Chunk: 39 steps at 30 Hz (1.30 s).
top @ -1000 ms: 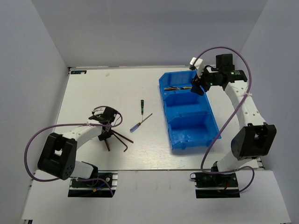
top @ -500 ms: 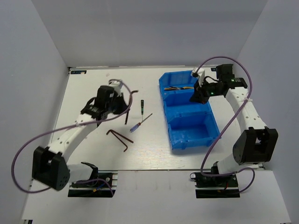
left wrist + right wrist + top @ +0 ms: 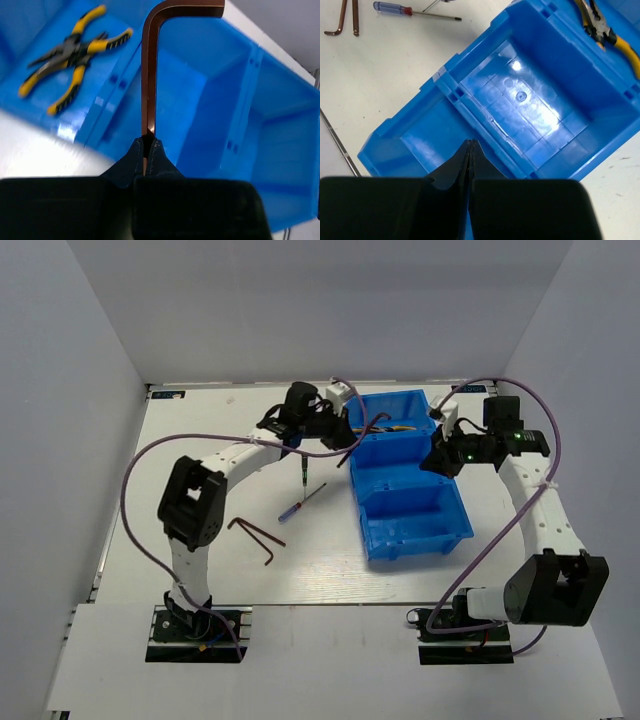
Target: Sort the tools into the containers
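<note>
The hex key crosses the bin's rim with its straight end over the table and would catch there, so my left gripper should move it about 7 cm to the right and about 2 cm down into the bin before letting go.
My left gripper (image 3: 148, 142) is shut on the long leg of a dark brown L-shaped hex key (image 3: 149, 75). It holds the key over the bright blue bin (image 3: 215, 100), above the wall between two compartments. In the top view this gripper (image 3: 345, 430) and hex key (image 3: 357, 445) are at the bin's (image 3: 455, 530) left rim. Two yellow-handled pliers (image 3: 75, 50) lie in the far compartment. My right gripper (image 3: 471, 145) is shut and empty above the bin's (image 3: 520, 95) right side; in the top view it (image 3: 432, 458) hangs there.
On the white table left of the bin lie a blue-handled screwdriver (image 3: 298, 506), a green-handled screwdriver (image 3: 303, 472) partly under my left arm, and two hex keys (image 3: 255, 535). The right wrist view shows the blue screwdriver (image 3: 415, 11) and hex keys (image 3: 342, 17) beyond the bin.
My left arm lifted a hex key from the table's left side and carried it right to the bin. My right gripper shut and moved from the far compartment toward the middle.
</note>
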Motion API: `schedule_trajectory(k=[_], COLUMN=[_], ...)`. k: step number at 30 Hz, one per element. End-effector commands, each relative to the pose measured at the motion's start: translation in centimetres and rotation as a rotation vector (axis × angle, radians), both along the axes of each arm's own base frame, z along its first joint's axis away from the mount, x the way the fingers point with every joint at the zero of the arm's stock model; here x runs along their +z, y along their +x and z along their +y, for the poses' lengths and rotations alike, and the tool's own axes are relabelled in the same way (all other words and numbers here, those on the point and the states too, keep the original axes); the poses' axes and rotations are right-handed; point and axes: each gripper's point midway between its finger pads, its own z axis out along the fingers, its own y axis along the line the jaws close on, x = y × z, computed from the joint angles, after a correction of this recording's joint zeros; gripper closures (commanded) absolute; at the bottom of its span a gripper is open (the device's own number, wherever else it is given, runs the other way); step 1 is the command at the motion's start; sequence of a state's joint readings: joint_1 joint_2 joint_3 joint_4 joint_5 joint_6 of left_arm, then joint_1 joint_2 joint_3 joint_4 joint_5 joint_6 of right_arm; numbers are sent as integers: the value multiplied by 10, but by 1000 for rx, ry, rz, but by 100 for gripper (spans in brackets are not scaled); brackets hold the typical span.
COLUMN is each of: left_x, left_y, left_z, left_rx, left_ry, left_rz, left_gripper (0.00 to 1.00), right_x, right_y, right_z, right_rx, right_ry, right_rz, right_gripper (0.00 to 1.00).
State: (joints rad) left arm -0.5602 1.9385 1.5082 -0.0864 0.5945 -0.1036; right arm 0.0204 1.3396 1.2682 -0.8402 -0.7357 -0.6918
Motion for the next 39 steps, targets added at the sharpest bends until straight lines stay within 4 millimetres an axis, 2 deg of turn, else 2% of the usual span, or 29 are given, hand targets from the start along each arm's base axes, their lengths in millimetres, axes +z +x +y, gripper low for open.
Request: schedule_trajectory(k=[1, 2, 4, 7, 8, 10, 12, 13, 14, 16, 17, 19, 21, 22, 25, 26, 27, 28, 29, 30, 31, 32, 33, 34, 35, 36, 37, 38, 39], left_x=[50, 58, 42, 29, 17, 25, 20, 17, 12, 35, 45, 78, 101, 86, 99, 97, 61, 81, 74, 37, 30, 43, 25, 12, 9, 8, 2, 2, -4], left_y=[1, 5, 4, 5, 7, 10, 7, 10, 11, 9, 7, 2, -12, -20, -41, -46, -49, -65, -73, -91, -106, -123, -137, -156, -166, -179, -190, -197, -203], left_z=[-44, -53, -74, -90, -92, -99, -103, -101, -99, -88, -83, -54, -36, -21, 29, 49, 90, 120, 146, 186, 205, 219, 234, 244, 251, 260, 265, 266, 269], left_rx=[-117, -124, -150, -147, -142, -129, -125, -101, -86, -53, -36, 28, 64, 105, 272, 353, 531, 658, 754, 885, 959, 1036, 1092, 1149, 1173, 1190, 1198, 1209, 1207], left_ry=[-128, -145, -141, -145, -142, -153, -140, -126, -109, -105, -108, -119, -146, -111, -49, -26, 101, 49, 69, 192, 199, 91, 105, 88, 64, 12, 7, -34, -40], left_rz=[-149, -161, -137, -110, -83, -91, -62, -58, -43, -90, -104, -146, -185, -165, -149, -135, -83, -57, -31, 20, 63, 112, 153, 245, 277, 294, 328, 357, 370], left_gripper=[100, 100, 100, 100, 100, 90, 75, 60, 55, 46, 45, 44, 21, 15, 15, 15, 16, 20, 43, 62, 77, 84, 84, 83, 76, 53, 50, 48, 44], right_x=[1, -2, -1, 1, -1, 4, 3, 3, 3, 16, 11, 20, 25, 24, 17, 14, 0, -5, -11, -28, -34, -36, -62, -68, -78, -73, -91, -88, -93], right_y=[-3, -7, -11, -15, -18, -25, -26, -25, -24, -19, -19, -26, -25, -24, -22, -29, -33, -46, -59, -53, -75, -74, -64, -84, -77, -73, -87, -73, -80], right_z=[-1, 1, 2, -1, 0, 7, 9, 11, 14, 19, 24, 38, 47, 49, 65, 80, 84, 102, 122, 130, 157, 172, 180, 205, 219, 234, 252, 274, 286], right_rx=[-18, -9, -8, -9, 2, 44, 61, 58, 10, 40, 60, 126, 156, 144, 172, 229, 244, 309, 380, 373, 439, 470, 427, 490, 491, 475, 492, 481, 479], right_ry=[20, 27, 35, 77, 83, 121, 129, 135, 190, 221, 242, 263, 255, 251, 195, 171, 116, 85, 60, -2, -21, -26, -106, -129, -162, -162, -217, -232, -252], right_rz=[-17, -10, -15, -18, -19, -40, -52, -51, 36, 16, 70, 118, 104, 117, 94, 88, 118, 123, 124, 133, 163, 134, 175, 171, 168, 166, 203, 172, 184], right_gripper=[100, 100, 100, 77, 46, 10, 10, 10, 10, 10, 10, 34, 50, 70, 100, 100, 100, 100, 98, 89, 84, 72, 64, 62, 59, 57, 57, 57, 55])
